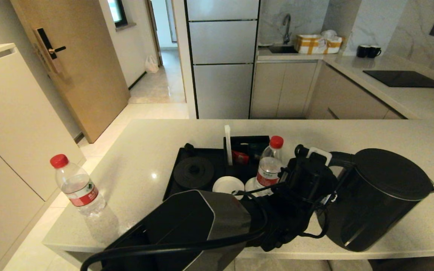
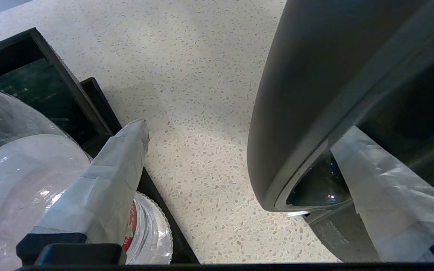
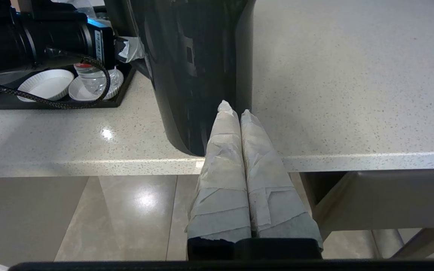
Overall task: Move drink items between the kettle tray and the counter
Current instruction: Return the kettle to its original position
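Observation:
I'll close and catch the kettle's handle between my left fingers.
The black kettle [image 1: 382,199] stands on the beige counter [image 1: 145,150] near its front edge, right of the black tray [image 1: 181,173]. My left gripper [image 2: 239,130] is open between the kettle and a red-capped water bottle [image 1: 269,165] standing on a coaster in the tray. One taped finger [image 2: 107,177] is beside the bottle [image 2: 9,180]; the other finger [image 2: 386,195] lies past the kettle's loop handle [image 2: 307,94]. A second bottle [image 1: 79,190] stands at the counter's left front corner. My right gripper [image 3: 236,109] is shut, empty, held up just past the counter's front edge in front of the kettle [image 3: 194,67].
The tray holds the round kettle base [image 1: 193,172], a free white coaster [image 1: 227,185] and the sachet box [image 1: 247,150]. Far back on the other worktop are two black mugs [image 1: 367,51] and a cooktop [image 1: 405,79]. The kettle sits close to the counter edge [image 3: 89,162].

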Available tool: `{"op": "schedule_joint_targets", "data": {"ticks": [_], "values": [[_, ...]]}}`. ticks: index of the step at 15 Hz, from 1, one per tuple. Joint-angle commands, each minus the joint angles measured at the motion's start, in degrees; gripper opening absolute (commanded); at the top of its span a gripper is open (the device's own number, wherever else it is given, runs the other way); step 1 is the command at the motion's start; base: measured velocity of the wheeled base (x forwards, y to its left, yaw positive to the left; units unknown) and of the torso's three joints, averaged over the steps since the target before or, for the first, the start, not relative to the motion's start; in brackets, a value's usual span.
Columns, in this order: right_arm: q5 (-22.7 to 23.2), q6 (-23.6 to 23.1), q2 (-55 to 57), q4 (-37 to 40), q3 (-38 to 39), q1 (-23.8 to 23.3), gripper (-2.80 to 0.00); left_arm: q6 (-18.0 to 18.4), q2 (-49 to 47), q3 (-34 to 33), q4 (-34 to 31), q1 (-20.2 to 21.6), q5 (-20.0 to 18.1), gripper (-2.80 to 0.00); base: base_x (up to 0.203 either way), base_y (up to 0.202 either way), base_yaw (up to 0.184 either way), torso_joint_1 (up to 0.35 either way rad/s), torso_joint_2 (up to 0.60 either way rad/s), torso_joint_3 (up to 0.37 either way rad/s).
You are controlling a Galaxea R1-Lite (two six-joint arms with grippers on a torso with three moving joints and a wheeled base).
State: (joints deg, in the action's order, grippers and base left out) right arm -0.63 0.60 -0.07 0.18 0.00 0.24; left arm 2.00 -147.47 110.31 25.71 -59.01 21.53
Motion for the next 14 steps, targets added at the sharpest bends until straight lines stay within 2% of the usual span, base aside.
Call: {"op": "schedule_joint_targets", "data": {"ticks": [1,7,8,9,14], "values": [[0.02,0.02,-0.01,-0.01,-0.09,0.02,-2.80,0.02,-0.18,-0.01,0.22,-0.05,0.09,0.00,0.000,0.000,0.000,0.000,0.00,0.000],[0.02,0.02,-0.01,-0.01,-0.09,0.02,-2.80,0.11,-0.09,0.17,-0.13,-0.14,-0.96,0.00,0.000,0.000,0.000,0.000,0.00,0.000],[0.02,0.02,-0.01,-0.01,0.00,0.02,-2.80,0.11,-0.09,0.17,-0.13,-0.22,-0.96,-0.17,0.000,0.000,0.000,0.000,0.00,0.000],[0.02,0.02,-0.01,-0.01,0.00,0.02,-2.80,0.11,-0.09,0.13,-0.09,-0.22,-1.00,-2.80,0.000,0.000,0.000,0.000,0.00,0.000],[0.02,0.02,-0.01,-0.01,-0.03,0.02,-2.80,0.11,-0.01,0.17,0.13,-0.22,-1.14,-2.80,0.000,0.000,0.000,0.000,0.00,0.000]]}}
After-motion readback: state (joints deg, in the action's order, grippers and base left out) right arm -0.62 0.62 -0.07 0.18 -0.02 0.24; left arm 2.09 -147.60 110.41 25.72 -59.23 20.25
